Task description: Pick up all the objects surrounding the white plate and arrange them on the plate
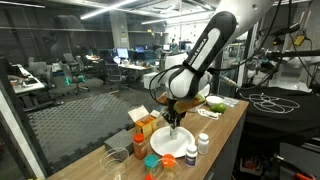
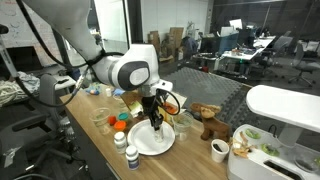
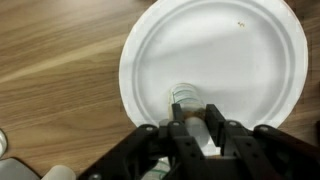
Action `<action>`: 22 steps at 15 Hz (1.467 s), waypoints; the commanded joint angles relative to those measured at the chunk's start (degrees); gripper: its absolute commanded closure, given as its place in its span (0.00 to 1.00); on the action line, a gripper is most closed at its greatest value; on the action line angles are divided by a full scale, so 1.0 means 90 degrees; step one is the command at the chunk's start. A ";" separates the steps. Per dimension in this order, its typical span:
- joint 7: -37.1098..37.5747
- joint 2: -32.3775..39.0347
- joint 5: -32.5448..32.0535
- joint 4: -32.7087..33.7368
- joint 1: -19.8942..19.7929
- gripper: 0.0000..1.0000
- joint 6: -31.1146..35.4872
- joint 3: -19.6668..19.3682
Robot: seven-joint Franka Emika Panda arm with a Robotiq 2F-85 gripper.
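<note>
The small white bottle's base meets the white plate's flat surface inside the plate's rim, so it is now time for my gripper to release the bottle.
In the wrist view my gripper (image 3: 195, 118) is shut on a small white bottle (image 3: 185, 97) with a pale green label, held over the near part of the white plate (image 3: 230, 50). Both exterior views show the gripper (image 1: 175, 118) (image 2: 155, 120) pointing straight down above the plate (image 1: 170, 145) (image 2: 150, 145), which is otherwise bare. Two more white bottles (image 1: 190, 155) (image 1: 203, 143) stand beside the plate, seen again in an exterior view (image 2: 120, 142) (image 2: 132, 158). Orange and teal cups (image 1: 140, 146) (image 1: 152, 165) sit at its other side.
An orange-and-yellow carton (image 1: 146, 124) stands close behind the plate. A brown toy (image 2: 208, 122), a small white cup (image 2: 219, 150) and a deep white bowl (image 2: 255, 148) lie along the wooden table. The table edge (image 1: 215, 150) runs near the bottles.
</note>
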 commanded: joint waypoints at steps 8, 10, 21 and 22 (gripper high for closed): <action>-0.0190 -0.0202 -0.0007 -0.0035 -0.0038 0.09 -0.0064 -0.0130; -0.0293 -0.0469 -0.0050 -0.0267 -0.0076 0.00 -0.0049 -0.0192; -0.0704 -0.1967 -0.0148 -0.1711 -0.0475 0.00 -0.1439 -0.0289; -0.0680 -0.2019 -0.0097 -0.1759 -0.0506 0.00 -0.1555 -0.0260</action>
